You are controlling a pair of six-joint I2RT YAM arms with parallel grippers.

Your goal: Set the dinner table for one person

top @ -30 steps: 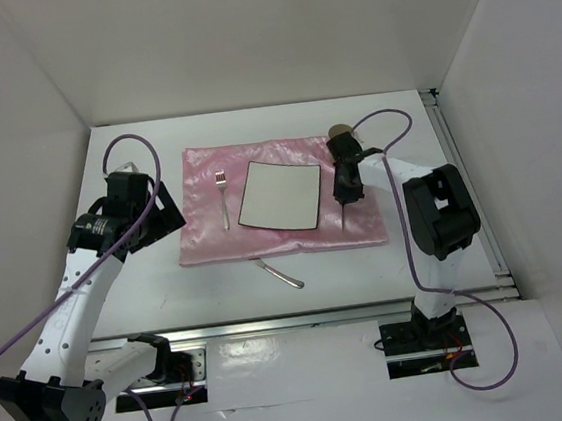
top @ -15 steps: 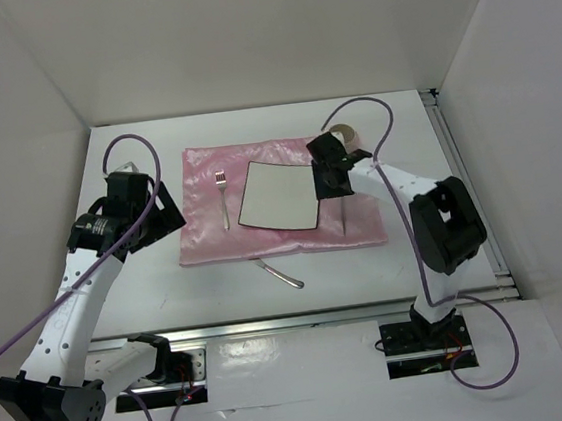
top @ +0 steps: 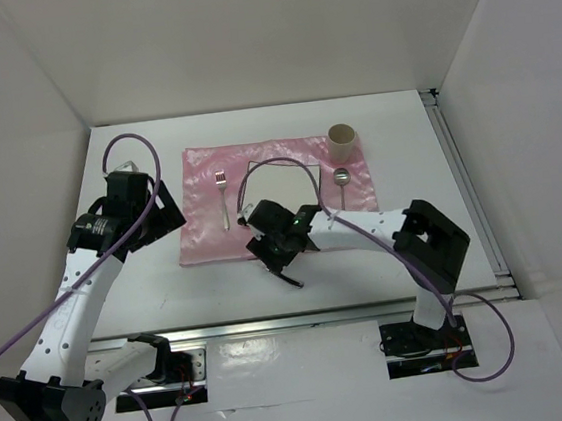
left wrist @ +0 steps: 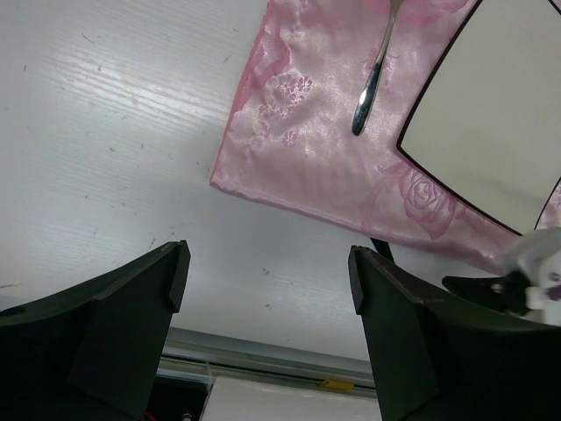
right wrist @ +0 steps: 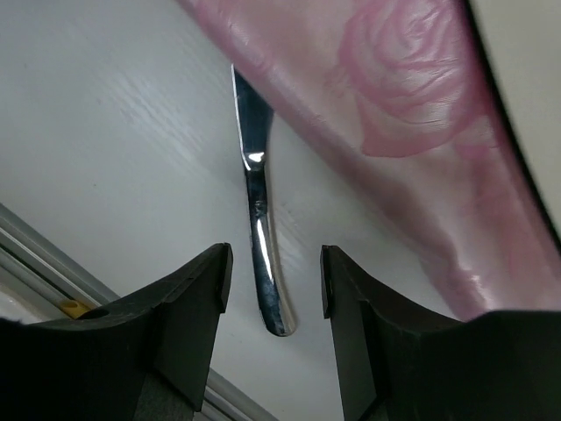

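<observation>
In the right wrist view my right gripper's fingers are still above the handle, so it is too early to close on the knife's handle (right wrist: 259, 246). It lowers first.
On the white dinner table (top: 148, 285) lies a pink cloth (top: 201, 214) with a white square plate (top: 278, 183), a fork (top: 222, 199) left of it and a spoon (top: 340, 176) right of it. A knife (top: 293, 281) lies on the bare table just in front of the cloth. My right gripper (top: 276, 261) is open and low over the knife; in the right wrist view the knife's handle (right wrist: 259, 246) lies between the fingers (right wrist: 197, 298) of this gripper (right wrist: 273, 263). My left gripper (top: 156, 216) is open and empty, left of the cloth, also in its wrist view (left wrist: 267, 263).
A tan cup (top: 342, 141) stands at the cloth's back right corner. Aluminium rails run along the front edge (top: 302, 319) and right edge (top: 470, 191). My right arm lies across the cloth's front right part. White walls enclose the table.
My right gripper has left the spoon on the cloth right of the plate and swung forward and left, down over the knife. The left arm has not moved.
</observation>
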